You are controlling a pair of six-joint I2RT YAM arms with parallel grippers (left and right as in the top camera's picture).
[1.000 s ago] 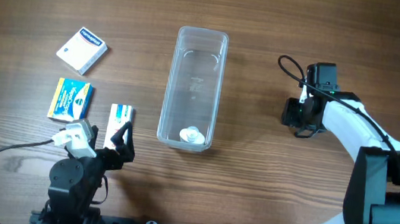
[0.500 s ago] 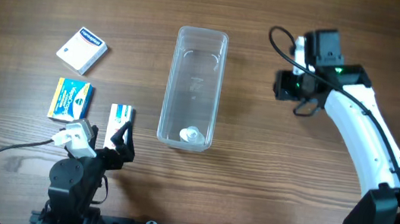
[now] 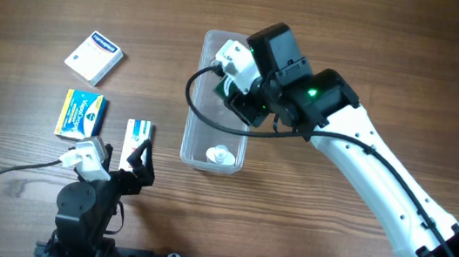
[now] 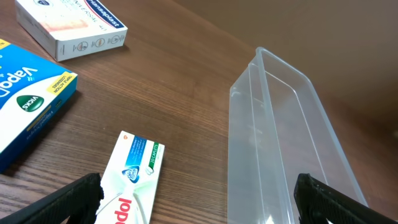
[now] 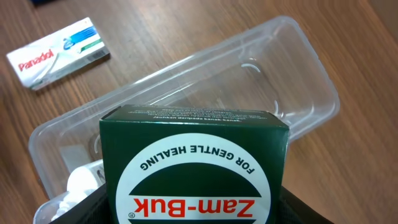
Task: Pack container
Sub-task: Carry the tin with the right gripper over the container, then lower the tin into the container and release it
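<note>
My right gripper should keep holding the green Zam-Buk box for now and lower it about 9 cm, down inside the container's sides, before letting go: the box's lower side [image 5: 194, 114] still stands high above the container's rim [image 5: 168, 64].
The clear plastic container [image 3: 207, 99] lies lengthwise at mid table, with a small white item [image 3: 221, 156] at its near end. It also shows in the left wrist view [image 4: 280, 137] and the right wrist view [image 5: 249, 74]. My right gripper [image 3: 246, 100] hovers over the container and is shut on a green Zam-Buk box [image 5: 194, 167]. My left gripper [image 4: 196, 199] is open and empty at the near left, beside a white Panadol box [image 3: 136, 139], which also shows in the left wrist view [image 4: 134, 183].
A blue and yellow Vicks box [image 3: 82, 115] and a white and blue box [image 3: 94, 57] lie at the left. The Panadol box shows in the right wrist view [image 5: 59, 53]. A cable [image 3: 3, 188] loops at the near left.
My right arm has swung left from the right side of the table to over the container, carrying the green box. The left arm has not moved.
</note>
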